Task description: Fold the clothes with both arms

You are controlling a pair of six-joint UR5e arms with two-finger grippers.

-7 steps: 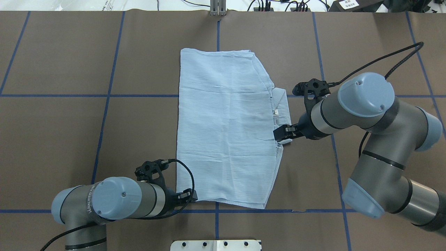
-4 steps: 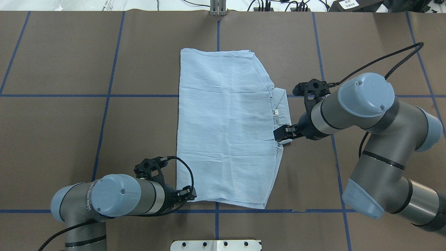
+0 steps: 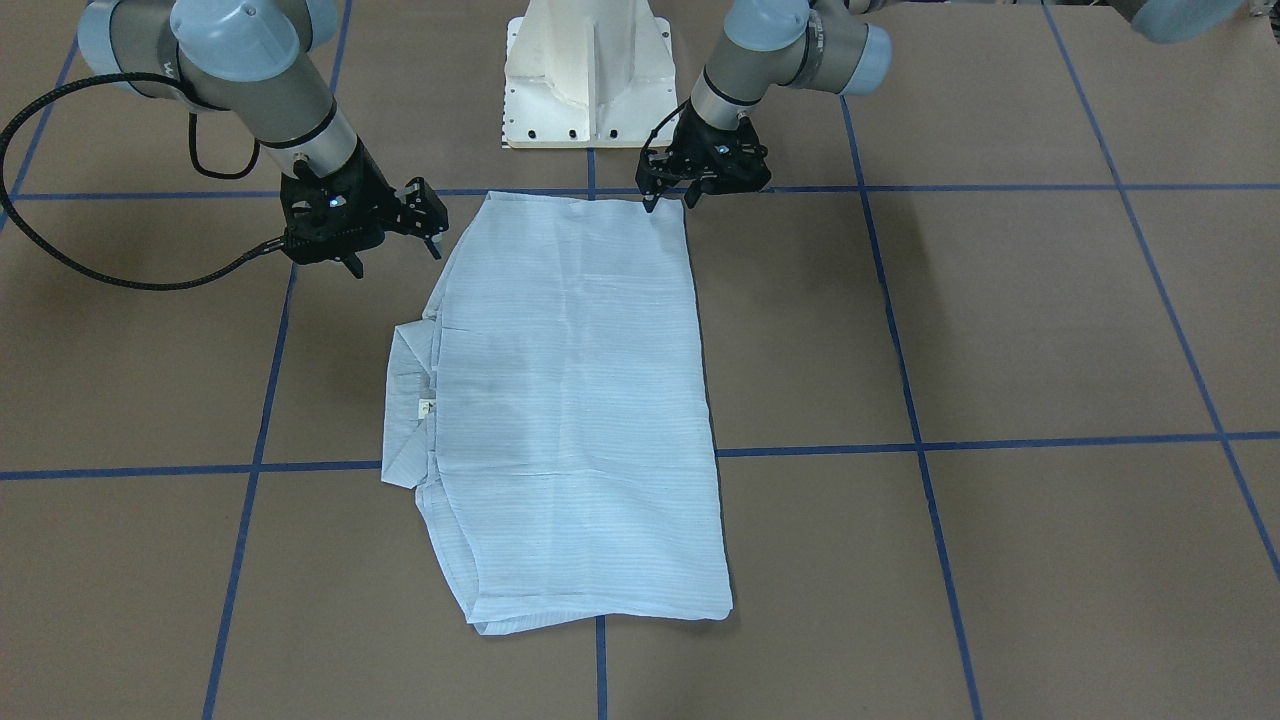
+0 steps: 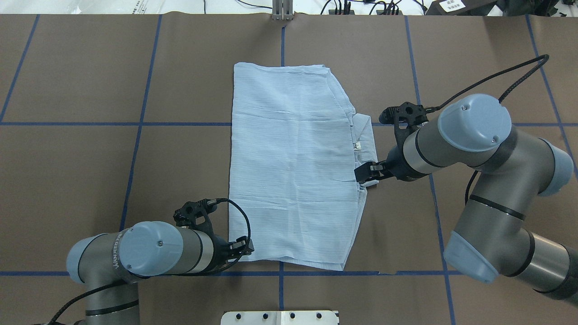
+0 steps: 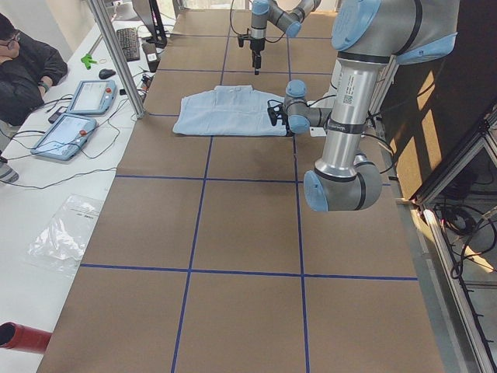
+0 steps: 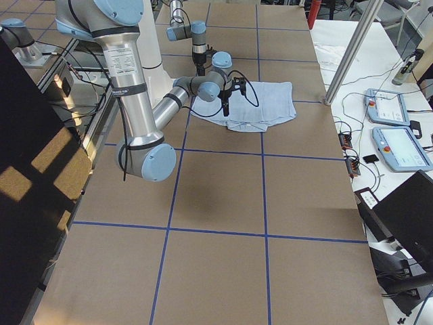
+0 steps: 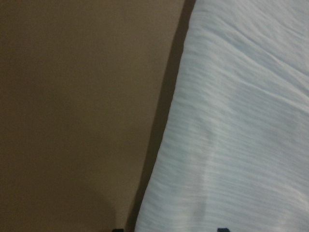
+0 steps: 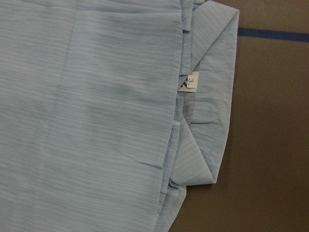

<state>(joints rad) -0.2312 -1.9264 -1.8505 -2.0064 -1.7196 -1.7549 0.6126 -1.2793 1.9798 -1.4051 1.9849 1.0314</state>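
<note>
The light blue shirt [image 3: 570, 420] is to be folded, so the robot's left gripper will next grab it by its folded corner at the narrow end [image 3: 672, 210].
The light blue striped shirt [image 4: 293, 167] lies folded flat in a tall rectangle in the middle of the table [image 4: 90, 180], also seen in the front view [image 3: 570, 400]. Its collar [image 4: 366, 135] and neck tag [image 8: 190, 81] stick out on the robot's right side. My left gripper [image 4: 246, 249] is low at the shirt's near left corner, open, its tips over the cloth edge [image 7: 164, 121]; it also shows in the front view [image 3: 668, 203]. My right gripper [image 4: 363, 174] hovers open above the collar side [image 3: 430, 225], holding nothing.
The white pedestal base [image 3: 585, 70] stands at the table's near edge. Blue tape lines [image 4: 135, 124] grid the brown table cover. An operator [image 5: 23, 70] and control tablets [image 5: 78, 116] are beyond the table's far side, by a metal post [image 5: 116, 58].
My left gripper has shifted slightly forward along the shirt's left edge at the near corner. The right arm and the shirt have not moved.
</note>
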